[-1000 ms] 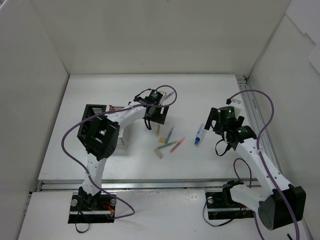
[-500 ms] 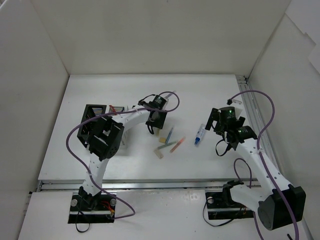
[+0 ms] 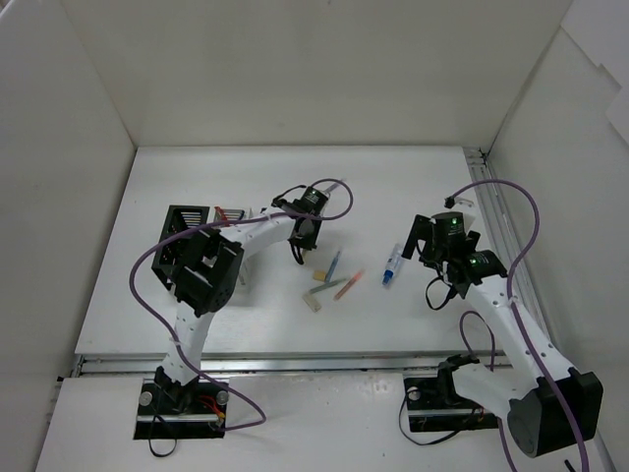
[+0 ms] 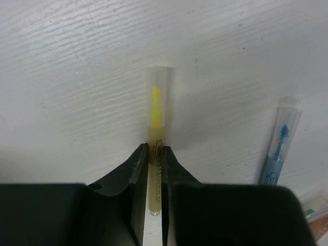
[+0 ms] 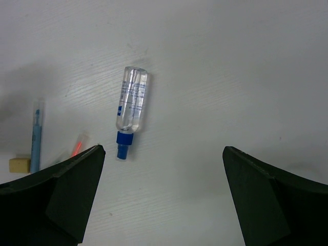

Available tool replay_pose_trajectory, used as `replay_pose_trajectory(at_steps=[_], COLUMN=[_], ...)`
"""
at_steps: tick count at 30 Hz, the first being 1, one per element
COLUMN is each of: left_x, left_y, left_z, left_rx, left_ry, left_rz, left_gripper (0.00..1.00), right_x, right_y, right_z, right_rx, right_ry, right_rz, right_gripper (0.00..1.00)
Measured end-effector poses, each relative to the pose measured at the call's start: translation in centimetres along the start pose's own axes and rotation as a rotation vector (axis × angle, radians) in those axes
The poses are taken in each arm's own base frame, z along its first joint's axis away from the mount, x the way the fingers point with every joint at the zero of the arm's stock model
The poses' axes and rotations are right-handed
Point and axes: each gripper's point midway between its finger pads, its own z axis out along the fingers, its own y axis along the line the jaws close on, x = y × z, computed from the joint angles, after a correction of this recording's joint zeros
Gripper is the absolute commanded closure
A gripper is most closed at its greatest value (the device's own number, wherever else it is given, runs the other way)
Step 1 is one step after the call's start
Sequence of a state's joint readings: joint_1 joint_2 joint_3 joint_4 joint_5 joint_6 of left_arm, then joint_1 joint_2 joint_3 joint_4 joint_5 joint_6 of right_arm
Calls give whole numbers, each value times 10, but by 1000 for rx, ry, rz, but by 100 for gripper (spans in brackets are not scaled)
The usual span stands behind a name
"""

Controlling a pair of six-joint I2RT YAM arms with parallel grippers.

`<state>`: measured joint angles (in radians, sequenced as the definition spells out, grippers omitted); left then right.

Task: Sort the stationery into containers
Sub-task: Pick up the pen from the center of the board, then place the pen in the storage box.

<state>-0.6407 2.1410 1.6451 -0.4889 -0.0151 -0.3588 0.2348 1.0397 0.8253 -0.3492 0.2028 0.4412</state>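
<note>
My left gripper will bring the yellow pen up off the white table if I lift it now, because it is closed around the yellow pen's body.
My left gripper (image 4: 155, 154) is shut on a yellow pen (image 4: 158, 118) with a clear cap, which lies on the white table. In the top view that gripper (image 3: 303, 246) points down just left of the loose stationery: a blue pen (image 3: 333, 264), a red pen (image 3: 349, 284), a green pen (image 3: 324, 290) and two beige erasers (image 3: 319, 273). A clear tube with a blue cap (image 5: 130, 110) lies ahead and left of my right gripper (image 5: 163, 149), which is open and empty. The black container (image 3: 182, 236) and the white container (image 3: 257, 212) stand at the left, partly hidden by the left arm.
White walls close in the table on the left, back and right. A metal rail (image 3: 496, 226) runs along the right edge. A red item (image 3: 224, 211) shows by the containers. The left arm's purple cable (image 3: 147, 265) loops over the black container.
The left gripper's jaws have gone from open to shut on the yellow pen, and it has dropped slightly toward the table. The right arm has barely moved.
</note>
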Motion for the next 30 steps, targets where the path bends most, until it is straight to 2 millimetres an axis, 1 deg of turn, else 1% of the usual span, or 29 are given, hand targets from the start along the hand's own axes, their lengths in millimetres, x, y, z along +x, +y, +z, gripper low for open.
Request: replay_pose_trajectory(at_steps=[3,4,6,9,12,13,15,17,18,20,23,25,27,30], left_x=[-11,-16,-24,-42,-58,-59,-55,-46,-38,-18,12,28,40,44], left_y=[2,3,3,9,23,29,46,64,74,96,126,142,153,158], left_z=[-11,-18,-44,-103,-170,-188,-221,-239,-243,-240,-224,-212,-203,-199], left_rx=[-1,6,41,85,97,92,63,27,1,-56,-147,-196,-229,-247], left_ry=[-43,-73,-137,-281,-481,-540,-649,-725,-752,-775,-769,-750,-729,-743], left_rz=[28,36,53,66,49,37,0,-45,-70,-124,-198,-242,-272,-300], left_gripper=[100,100,100,100,100,100,100,100,100,100,100,100,100,100], right_x=[-1,-1,-4,-8,-8,-8,-8,-9,-9,-9,-8,-7,-6,-5], right_y=[5,6,10,20,30,34,41,46,48,51,53,54,56,58], right_z=[-4,-6,-10,-18,-28,-30,-34,-36,-36,-35,-33,-31,-31,-32], right_rx=[-36,-48,-80,-154,-229,-251,-287,-309,-316,-324,-327,-329,-332,-339], right_ry=[-1,-4,-18,-65,-111,-123,-142,-153,-155,-157,-151,-145,-143,-143], right_rz=[-15,-19,-29,-39,-56,-63,-80,-93,-97,-104,-111,-118,-123,-130], right_gripper=[2,2,2,2,2,2,2,2,2,2,2,2,2,2])
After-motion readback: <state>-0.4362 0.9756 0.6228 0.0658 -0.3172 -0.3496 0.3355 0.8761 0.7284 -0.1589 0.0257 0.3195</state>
